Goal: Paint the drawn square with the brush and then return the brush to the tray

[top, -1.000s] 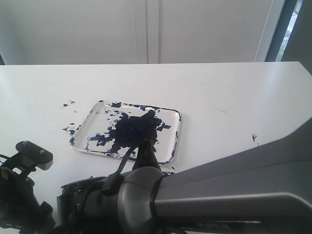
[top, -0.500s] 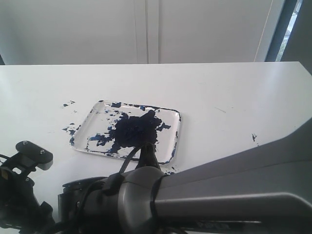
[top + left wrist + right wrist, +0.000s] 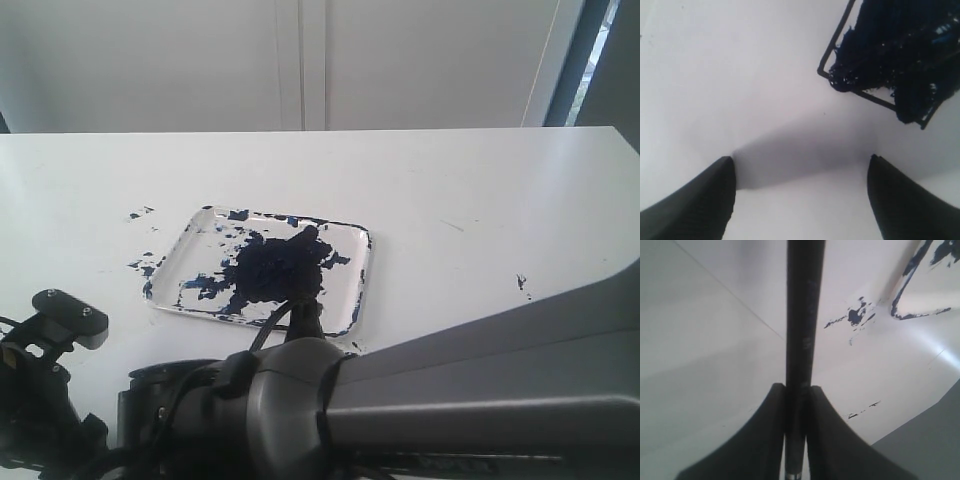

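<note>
My right gripper moves the brush to the tray next, before it opens, since the black handle [image 3: 802,305] hangs over the table short of the tray [image 3: 935,290].
In the right wrist view my right gripper [image 3: 796,390] is shut on the brush [image 3: 802,315]. Its black handle runs straight out past the fingers, and a bit of silver ferrule [image 3: 794,474] shows behind them. A corner of the tray [image 3: 935,290] lies just beyond. In the exterior view the white tray [image 3: 200,245] with its dark blue blotch sits mid-table, and my right arm [image 3: 450,400] crosses in front of it. The drawn square [image 3: 890,60], smeared dark blue-black inside, shows only in the left wrist view. My left gripper [image 3: 800,170] stands open over bare table beside it.
Paint splatters [image 3: 140,213] dot the table left of the tray, with more near the tray's corner [image 3: 855,317]. A small stain [image 3: 521,282] marks the right side. My left arm [image 3: 50,380] rests at the near left. A white wall stands behind the table.
My right arm has shifted slightly toward the tray, still holding the brush. The left arm has not moved.
</note>
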Tool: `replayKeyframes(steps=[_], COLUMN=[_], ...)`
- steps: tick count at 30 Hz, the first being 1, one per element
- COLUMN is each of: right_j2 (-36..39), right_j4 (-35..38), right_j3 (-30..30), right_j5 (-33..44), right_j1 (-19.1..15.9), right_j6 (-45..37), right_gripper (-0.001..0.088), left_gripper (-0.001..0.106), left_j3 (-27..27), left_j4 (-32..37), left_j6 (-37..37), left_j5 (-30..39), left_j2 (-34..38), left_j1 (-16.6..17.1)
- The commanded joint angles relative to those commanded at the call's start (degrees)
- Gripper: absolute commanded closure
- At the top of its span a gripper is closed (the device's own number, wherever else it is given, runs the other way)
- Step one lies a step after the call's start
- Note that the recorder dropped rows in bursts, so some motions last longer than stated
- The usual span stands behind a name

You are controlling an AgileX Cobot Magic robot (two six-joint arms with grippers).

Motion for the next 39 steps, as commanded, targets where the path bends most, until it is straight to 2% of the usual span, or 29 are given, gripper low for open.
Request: replayKeyframes(steps=[7, 11, 21, 27, 29, 35, 39], right_j2=[0.0, -0.9, -4.7, -5.0, -5.0, -5.0, -5.0], right_j4=[0.6, -4.8, -9.1, -9.4, -9.5, -8.9, -7.6], right_j3=[0.0, 0.0, 0.0, 0.0, 0.0, 0.6, 3.0], right_j5=[0.0, 0.0, 0.0, 0.0, 0.0, -5.2, -9.1], right_j1=[0.0, 0.0, -0.8, -5.3, -8.0, -16.8, -19.7], right_j6=[0.0, 4.0, 7.7, 11.1, 13.2, 17.9, 18.6], right_gripper=[0.0868, 0.0868, 0.0868, 0.0868, 0.0868, 0.0868, 0.0868], left_gripper=[0.030, 0.030, 0.030, 0.030, 0.030, 0.030, 0.030], left_j3=[0.0, 0.0, 0.0, 0.0, 0.0, 0.0, 0.0], left_j4=[0.0, 0.0, 0.0, 0.0, 0.0, -0.1, -0.1], left_j6=[0.0, 0.0, -0.7, -2.1, -4.2, -7.4, -9.4], left_j5=[0.0, 0.0, -0.8, -1.8, -3.0, -7.3, -11.3], left_j2=[0.0, 0.0, 0.0, 0.0, 0.0, 0.0, 0.0], left_j1=[0.0, 0.0, 0.0, 0.0, 0.0, 0.0, 0.0])
